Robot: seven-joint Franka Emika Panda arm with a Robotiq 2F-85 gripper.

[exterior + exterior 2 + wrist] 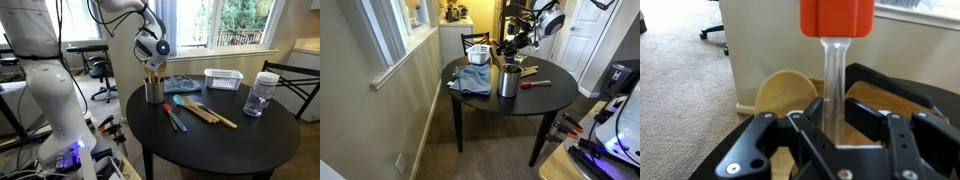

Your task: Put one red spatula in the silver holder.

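Note:
I need to move the spatula about 4 cm back toward my base before my gripper lets go of it. The spatula's red head is already close to the wooden heads in the silver holder [153,91].
My gripper [835,112] is shut on the clear handle of a red spatula [837,17], whose red head stands out past the fingertips. Two light-wood utensil heads [788,95] lie right behind it. In both exterior views the gripper [152,52] [514,46] hangs tilted just above the silver holder [153,91] [508,82], which stands on the round black table [230,140] with wooden utensils sticking out. Whether the held spatula touches the holder I cannot tell. Another red spatula [535,84] [173,118] lies flat on the table beside the holder.
A teal-headed spatula [181,100] and plain wooden spatulas [208,113] lie mid-table. A white slatted basket [223,78], a clear jar with a white lid [261,93] and a blue cloth [472,78] are also there. A dark chair [295,80] stands by the table.

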